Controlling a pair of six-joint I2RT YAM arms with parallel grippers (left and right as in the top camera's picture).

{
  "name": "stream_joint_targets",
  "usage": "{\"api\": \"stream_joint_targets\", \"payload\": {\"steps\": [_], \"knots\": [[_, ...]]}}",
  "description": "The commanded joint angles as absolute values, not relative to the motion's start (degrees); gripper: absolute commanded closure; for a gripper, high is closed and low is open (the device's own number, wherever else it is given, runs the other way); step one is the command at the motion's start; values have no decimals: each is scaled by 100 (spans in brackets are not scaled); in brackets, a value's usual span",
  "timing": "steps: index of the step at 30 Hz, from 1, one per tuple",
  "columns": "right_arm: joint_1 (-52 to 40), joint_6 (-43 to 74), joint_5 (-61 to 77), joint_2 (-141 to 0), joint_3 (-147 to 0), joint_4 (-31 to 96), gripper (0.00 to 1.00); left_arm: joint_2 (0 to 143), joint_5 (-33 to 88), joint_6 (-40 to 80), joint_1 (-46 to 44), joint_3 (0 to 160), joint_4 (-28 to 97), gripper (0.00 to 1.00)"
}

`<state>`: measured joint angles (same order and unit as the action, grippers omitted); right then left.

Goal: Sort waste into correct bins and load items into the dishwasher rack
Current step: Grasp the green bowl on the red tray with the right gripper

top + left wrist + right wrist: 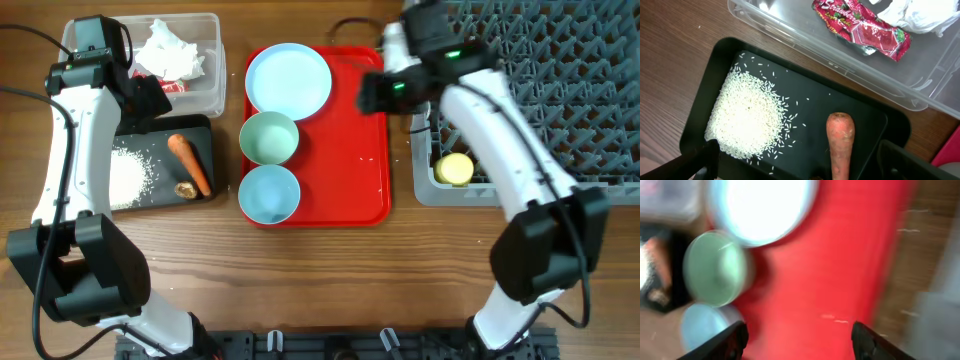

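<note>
The green bowl (269, 137) should go tilted among the rack's wires, so the right gripper next needs to pinch the bowl by its rim on the side nearest the rack.
The clear tub (213, 95) holds the crumpled white napkin (170, 50) and the red snack wrapper (860, 27). The black tray (160, 195) holds the loose rice (128, 178), the carrot (188, 163) and the brown scrap (185, 189). The light blue plate (288, 80), green bowl (269, 137) and light blue bowl (269, 193) sit on the red tray (350, 150). The yellow cup (455, 168) stands in the grey rack (540, 90). My left gripper (800, 165) is open and empty above the black tray. My right gripper (800, 340) is open and empty above the red tray. The spoon is out of view.
The rack fills the right back of the wooden table. The red tray lies in the middle, the two bins at the left. A few rice grains (835, 319) lie on the red tray. Both arm bases stand at the front edge.
</note>
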<state>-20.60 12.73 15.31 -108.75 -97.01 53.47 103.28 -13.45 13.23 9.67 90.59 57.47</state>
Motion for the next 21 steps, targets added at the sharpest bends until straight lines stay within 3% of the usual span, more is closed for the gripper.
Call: {"api": "stream_joint_targets", "payload": {"steps": [1, 8, 12, 14, 18, 21], "knots": [[-2692, 1863, 1680, -11378, -9780, 4880, 31, 10210, -1310, 1417, 982, 9076, 5749, 0], [-3166, 3411, 1715, -12626, -9780, 3651, 42, 10210, -1310, 1417, 982, 9076, 5752, 0], [-3168, 3468, 1984, -13069, -9780, 3470, 44, 10210, -1310, 1417, 982, 9076, 5749, 0], [-3159, 3468, 2147, -13179, -9780, 3454, 53, 10210, -1310, 1420, 982, 9076, 5749, 0], [-3155, 3459, 2152, -13096, -9782, 3465, 94, 10210, -1310, 1417, 982, 9076, 5749, 0], [-3046, 3441, 2060, -12855, -9782, 3723, 96, 10210, -1310, 1417, 982, 9076, 5749, 0]]}}
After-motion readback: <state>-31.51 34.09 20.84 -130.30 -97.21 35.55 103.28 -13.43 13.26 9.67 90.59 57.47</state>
